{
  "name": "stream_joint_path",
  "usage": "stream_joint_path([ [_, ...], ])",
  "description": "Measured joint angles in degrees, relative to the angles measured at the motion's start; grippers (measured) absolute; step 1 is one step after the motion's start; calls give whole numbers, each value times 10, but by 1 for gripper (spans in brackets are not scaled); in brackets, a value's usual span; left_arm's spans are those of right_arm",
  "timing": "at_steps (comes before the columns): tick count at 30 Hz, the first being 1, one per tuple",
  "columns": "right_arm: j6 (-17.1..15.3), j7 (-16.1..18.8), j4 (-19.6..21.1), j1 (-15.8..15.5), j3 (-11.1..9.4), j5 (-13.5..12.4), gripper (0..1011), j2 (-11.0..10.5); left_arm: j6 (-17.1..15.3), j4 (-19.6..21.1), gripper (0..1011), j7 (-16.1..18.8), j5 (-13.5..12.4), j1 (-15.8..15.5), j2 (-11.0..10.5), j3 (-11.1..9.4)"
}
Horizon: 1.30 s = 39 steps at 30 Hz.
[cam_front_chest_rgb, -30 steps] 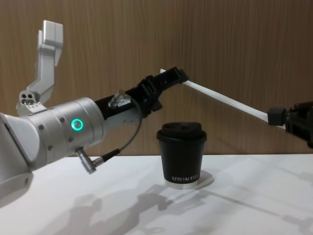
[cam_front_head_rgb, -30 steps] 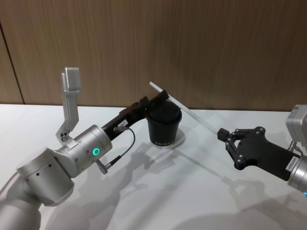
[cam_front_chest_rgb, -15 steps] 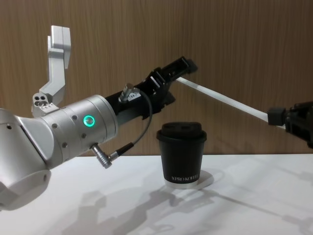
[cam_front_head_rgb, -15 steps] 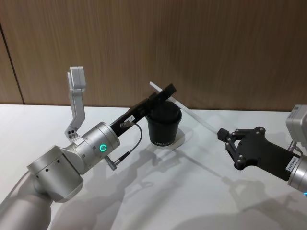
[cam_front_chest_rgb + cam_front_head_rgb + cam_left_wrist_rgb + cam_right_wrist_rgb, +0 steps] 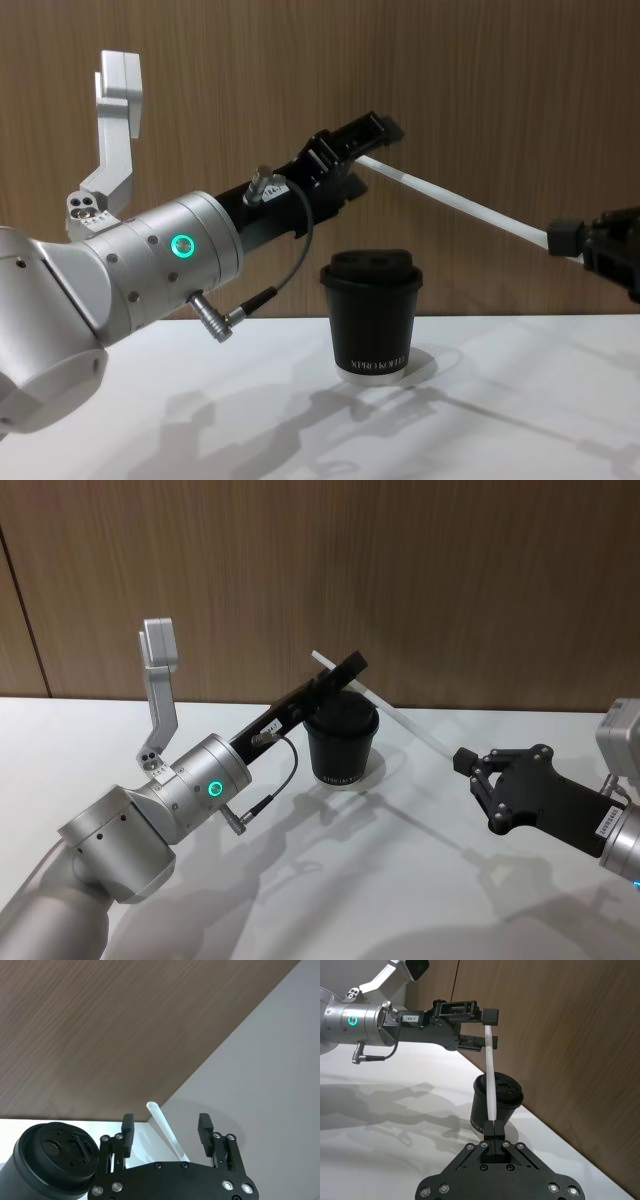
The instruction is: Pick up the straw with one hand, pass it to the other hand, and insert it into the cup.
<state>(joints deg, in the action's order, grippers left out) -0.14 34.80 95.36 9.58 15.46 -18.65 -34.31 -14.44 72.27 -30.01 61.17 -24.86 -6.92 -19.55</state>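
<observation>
The robot's left gripper should grab the straw by its upper end [image 5: 322, 659], so the straw's lower end stays free to go into the cup [image 5: 342, 742].
The white straw [image 5: 395, 716] hangs slanted in the air above the black lidded cup [image 5: 342, 742], which stands on the table. My right gripper [image 5: 462, 760], all black, is shut on the straw's lower end [image 5: 491, 1095]. My left gripper [image 5: 350, 666], with its silver wrist and green ring, reaches over the cup to the straw's upper end. In the left wrist view its fingers [image 5: 128, 1127] stand apart on either side of the straw [image 5: 164, 1126], with gaps on both sides. From the chest view the straw [image 5: 460, 205] spans from left gripper [image 5: 376, 132] to right gripper [image 5: 562, 238], above the cup [image 5: 372, 315].
A brown wood-panel wall [image 5: 450, 580] rises right behind the cup. The white table [image 5: 380, 880] stretches bare in front of the cup, crossed by arm shadows. The left arm's silver wrist camera [image 5: 158, 695] sticks up at the left.
My left arm has shifted to the right and risen a little, and the gripper now straddles the straw's upper end. The straw, cup and right gripper have not moved.
</observation>
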Motion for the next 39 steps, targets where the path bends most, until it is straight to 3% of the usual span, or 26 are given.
stream_joint_path([
  [19, 0, 0, 0, 0, 0, 0, 1, 0, 4, -2, 218, -6, 4, 0, -1, -2],
  [23, 0, 0, 0, 0, 0, 0, 1, 0, 4, -2, 129, -7, 4, 0, -1, -2],
  [39, 0, 0, 0, 0, 0, 0, 1, 0, 4, -2, 25, -8, 5, 0, -1, -2],
])
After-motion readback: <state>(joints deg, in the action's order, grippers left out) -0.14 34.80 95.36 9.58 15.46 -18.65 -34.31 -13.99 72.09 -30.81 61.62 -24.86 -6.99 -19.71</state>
